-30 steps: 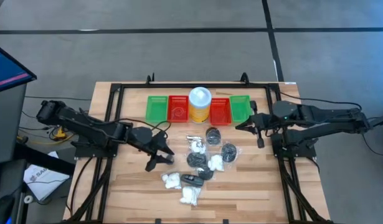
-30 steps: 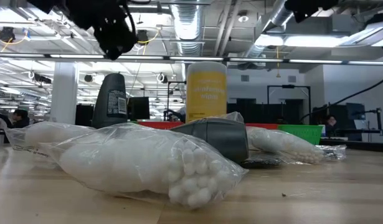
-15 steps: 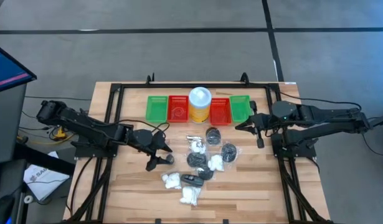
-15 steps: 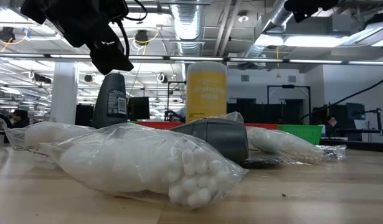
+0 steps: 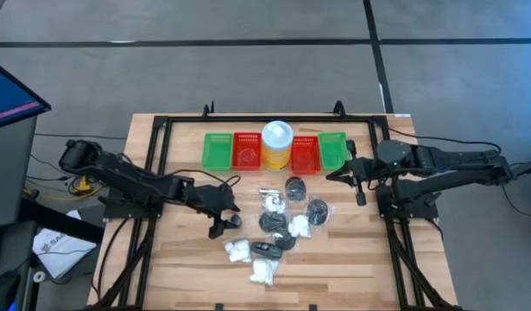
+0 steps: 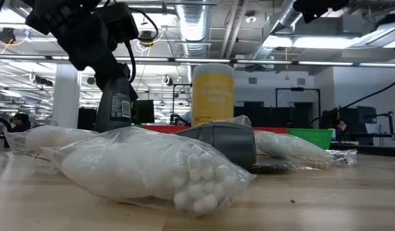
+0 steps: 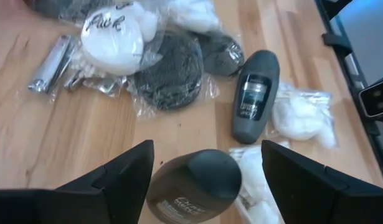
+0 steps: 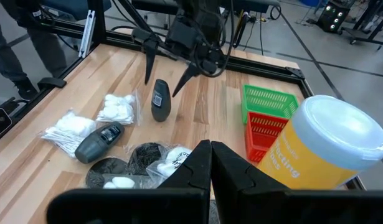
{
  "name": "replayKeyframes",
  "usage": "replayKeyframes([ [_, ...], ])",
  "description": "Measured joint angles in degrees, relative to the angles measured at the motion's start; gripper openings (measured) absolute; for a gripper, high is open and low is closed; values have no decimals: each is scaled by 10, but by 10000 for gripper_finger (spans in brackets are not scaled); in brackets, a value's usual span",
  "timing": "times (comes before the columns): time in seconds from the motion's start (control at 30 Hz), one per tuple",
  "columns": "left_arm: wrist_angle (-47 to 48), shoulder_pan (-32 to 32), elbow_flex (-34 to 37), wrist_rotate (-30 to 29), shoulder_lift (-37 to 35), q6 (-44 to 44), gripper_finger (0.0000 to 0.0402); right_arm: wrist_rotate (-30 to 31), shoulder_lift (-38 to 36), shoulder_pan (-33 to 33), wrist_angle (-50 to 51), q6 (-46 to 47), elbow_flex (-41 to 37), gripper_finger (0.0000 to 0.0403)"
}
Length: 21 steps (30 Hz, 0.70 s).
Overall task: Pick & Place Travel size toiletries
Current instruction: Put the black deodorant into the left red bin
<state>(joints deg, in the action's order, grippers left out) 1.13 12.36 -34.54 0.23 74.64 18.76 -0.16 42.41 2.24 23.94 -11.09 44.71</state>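
Note:
The left gripper's fingers are open with only the top end (image 5: pixel 235 219) (image 7: pixel 207 171) of the bottle between their tips, so they would catch just that end if they closed now. The left gripper needs to go lower first.
A dark grey upright bottle (image 8: pixel 160 99) stands on its base on the table, left of the pile of toiletries. My left gripper (image 8: pixel 166 70) hangs open just above it, one finger on either side of its cap (image 7: pixel 194 180), touching nothing. The pile holds a lying grey bottle (image 7: pixel 255 93), bags of white cotton (image 7: pixel 303 115), dark round discs in clear wrappers (image 7: pixel 172 71), a white puff (image 7: pixel 113 34) and silvery clippers (image 7: pixel 51 62). My right gripper (image 5: pixel 334 175) waits shut, raised at the table's right.
Green (image 5: pixel 218 150) and red (image 5: pixel 246 151) mesh baskets, a yellow canister with a white lid (image 5: pixel 276 142), then another red (image 5: pixel 305 154) and green (image 5: pixel 332 149) basket line the far side. A black frame (image 5: pixel 161 130) borders the table. Bare wood lies near the front edge.
My left gripper has come down toward the upright bottle and tipped a little further downward. Nothing on the table has moved.

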Motion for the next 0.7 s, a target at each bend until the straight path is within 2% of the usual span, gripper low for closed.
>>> replayKeyframes([
  [0.57,-26,8,0,-1,85,-9,286,0,0,0,0,0,0,0],
  [0.7,-30,8,0,0,96,-14,265,0,0,0,0,0,0,0],
])
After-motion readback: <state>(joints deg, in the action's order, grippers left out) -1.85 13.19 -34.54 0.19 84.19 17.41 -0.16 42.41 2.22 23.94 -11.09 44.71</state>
